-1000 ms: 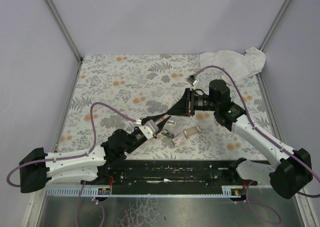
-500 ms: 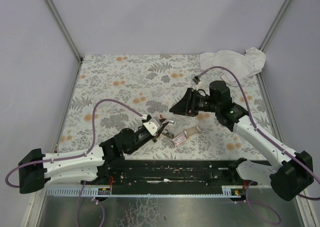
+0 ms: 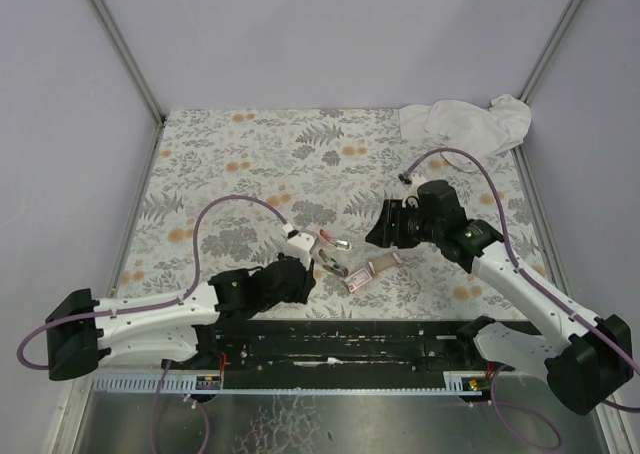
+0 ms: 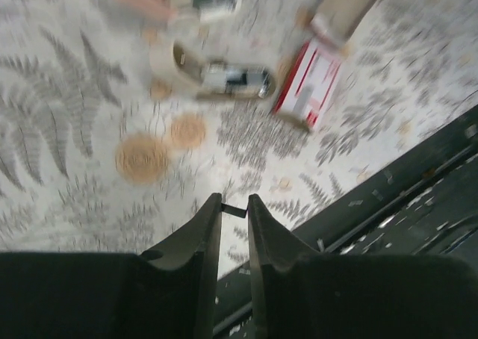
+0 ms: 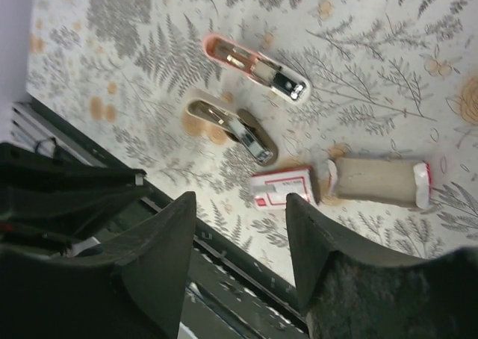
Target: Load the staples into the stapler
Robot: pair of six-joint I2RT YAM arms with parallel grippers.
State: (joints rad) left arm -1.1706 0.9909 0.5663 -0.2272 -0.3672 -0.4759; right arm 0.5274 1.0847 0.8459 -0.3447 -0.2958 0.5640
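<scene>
My left gripper is holding the thin dark piece well above the mat near the black bar and should stay closed, as the piece would fall loose if I opened now. I should lower it about 9 cm first, then open to let go of the piece.
Two small staplers lie opened on the floral mat, a pink one beside a tan one. Both show in the right wrist view and blurred in the left wrist view. The red-and-white staples box lies just right of the tan stapler, with its tan tray pulled out; they also show in the right wrist view and left wrist view. My left gripper is nearly shut on a thin dark strip, near the mat's front edge. My right gripper hangs open above the box.
A large white cloth lies bunched at the far right corner. A black rail runs along the near edge, littered with small bits. The left arm shows at the left of the right wrist view.
My left gripper has drawn back from the staplers toward the near edge. My right arm has swung right and down, bringing its open gripper over the box.
</scene>
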